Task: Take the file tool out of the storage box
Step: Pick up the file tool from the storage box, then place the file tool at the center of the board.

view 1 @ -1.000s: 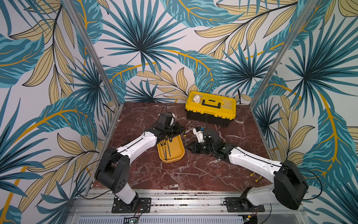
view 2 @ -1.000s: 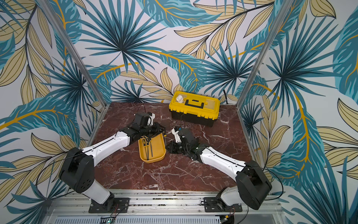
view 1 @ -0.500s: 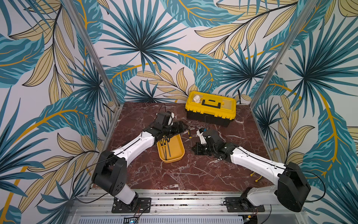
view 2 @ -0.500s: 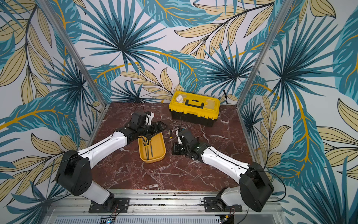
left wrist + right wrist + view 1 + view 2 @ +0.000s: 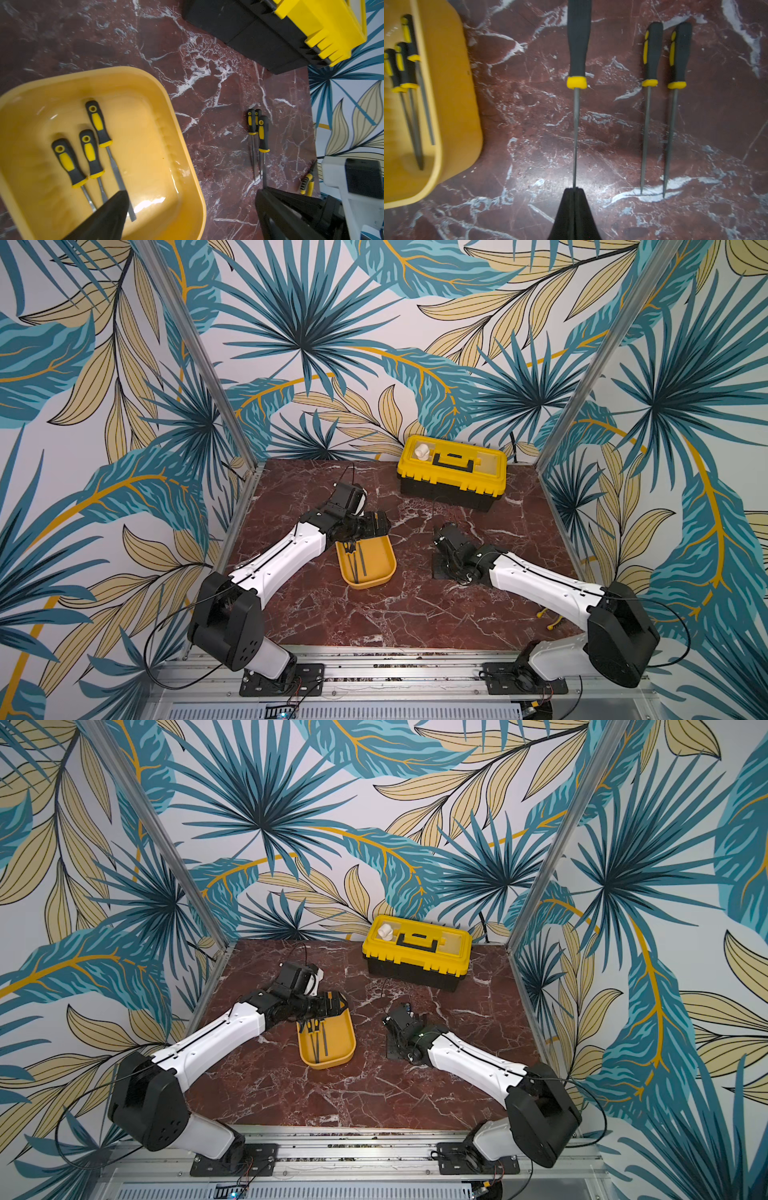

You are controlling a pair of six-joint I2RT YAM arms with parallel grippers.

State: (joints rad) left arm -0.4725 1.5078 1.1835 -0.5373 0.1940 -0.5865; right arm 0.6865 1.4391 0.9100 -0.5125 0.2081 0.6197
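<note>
The file would end on the marble, short of the two files, so it is too early to release it. My right gripper should first lower it about 8 cm and move it about 2 cm outward, then let go.
The storage box (image 5: 391, 568) (image 5: 353, 1046) is a shallow yellow tray on the marble table; three black-and-yellow file tools (image 5: 97, 124) lie in it. My left gripper (image 5: 192, 191) (image 5: 374, 524) hovers open over the tray's far end, one finger over the tray and the other over the table, with nothing between them. To the right of the tray, my right gripper (image 5: 575, 190) (image 5: 441, 570) is shut on the metal tip of another file tool (image 5: 578, 52), carried just above the table. Two more files (image 5: 652, 54) lie side by side on the table beside it.
A black toolbox with yellow lid (image 5: 453, 472) (image 5: 417, 952) stands at the back, with a small white object (image 5: 422, 452) on its lid. Small yellow-and-black items (image 5: 548, 618) lie near the right wall. Metal posts frame the table's sides.
My left gripper has opened and drawn back over the tray's far end. My right gripper, shut on the file, has moved away from it to the right and toward the front.
</note>
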